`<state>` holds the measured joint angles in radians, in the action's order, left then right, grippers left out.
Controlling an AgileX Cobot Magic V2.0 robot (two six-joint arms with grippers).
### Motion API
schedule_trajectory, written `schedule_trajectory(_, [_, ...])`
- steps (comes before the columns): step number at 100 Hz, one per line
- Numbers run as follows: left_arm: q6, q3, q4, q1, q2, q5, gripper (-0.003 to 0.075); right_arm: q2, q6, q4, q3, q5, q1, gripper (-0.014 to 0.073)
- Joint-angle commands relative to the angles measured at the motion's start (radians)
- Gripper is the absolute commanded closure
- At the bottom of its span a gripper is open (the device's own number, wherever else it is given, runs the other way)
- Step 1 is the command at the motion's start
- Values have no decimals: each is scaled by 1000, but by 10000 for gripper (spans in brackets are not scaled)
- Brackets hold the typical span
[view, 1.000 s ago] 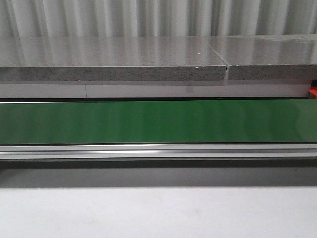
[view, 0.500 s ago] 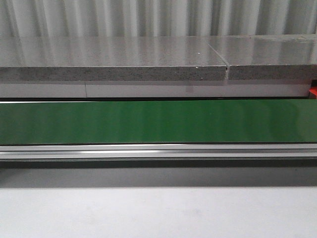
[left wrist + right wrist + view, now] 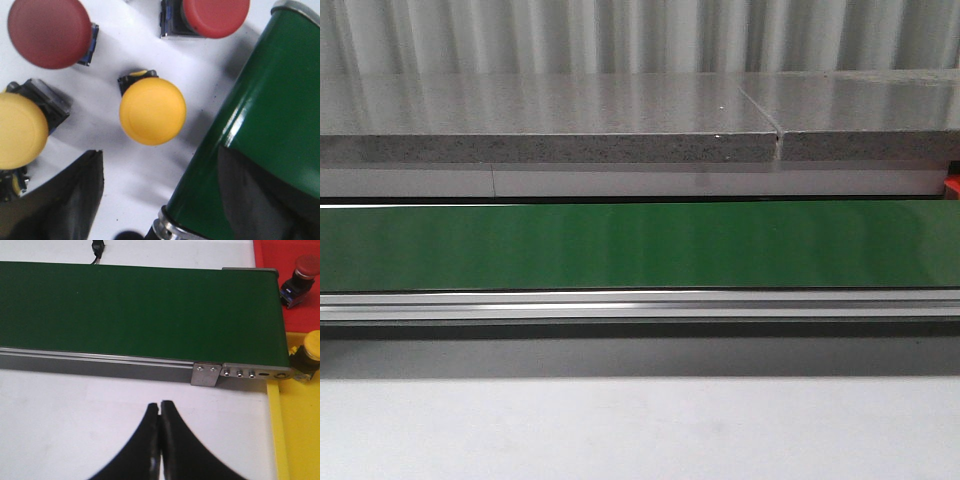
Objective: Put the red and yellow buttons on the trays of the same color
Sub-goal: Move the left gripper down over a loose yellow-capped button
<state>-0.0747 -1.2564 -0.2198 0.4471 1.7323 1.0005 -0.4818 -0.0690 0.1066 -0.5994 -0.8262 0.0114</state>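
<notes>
My left gripper should lower about 4 cm and move about 2 cm toward the button next before closing on it, since the yellow button's cap (image 3: pixel 152 111) lies beyond my fingertips in the left wrist view.
In the left wrist view a yellow button (image 3: pixel 152 111) lies on the white table just beyond my open left gripper (image 3: pixel 159 152), nothing between its fingers. A second yellow button (image 3: pixel 20 130) and two red buttons (image 3: pixel 49 32) (image 3: pixel 215 17) lie around it. One left finger (image 3: pixel 260 195) hangs over the green belt's end (image 3: pixel 270 115). My right gripper (image 3: pixel 160 404) is shut and empty above the white table, short of the belt. Past the belt's end, a red button (image 3: pixel 304 271) rests on the red tray (image 3: pixel 300 315) and a yellow button (image 3: pixel 307 352) on the yellow tray (image 3: pixel 297 430).
The green conveyor belt (image 3: pixel 640 245) runs across the whole front view with a metal rail (image 3: pixel 640 305) along its near side and a grey stone ledge (image 3: pixel 550 125) behind. A sliver of red (image 3: pixel 952 187) shows at the right edge. Neither arm appears in the front view.
</notes>
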Motion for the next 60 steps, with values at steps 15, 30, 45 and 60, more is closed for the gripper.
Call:
schedule_trajectory(15, [-2,-91,-28,3,47,-3,248,0,-6,-2,-23,60,2,715])
schedule_trajectory(30, [-2,-119,-30,3,94,-1,248,0,-6,-2,-23,60,2,715])
schedule_trajectory(45, [-2,-124,-33,3,121,-1,249,0,-6,-2,-23,60,2,715])
schedule_trajectory(60, [-2,-124,-33,3,132,-1,326,0,-6,-2,-23,60,2,715])
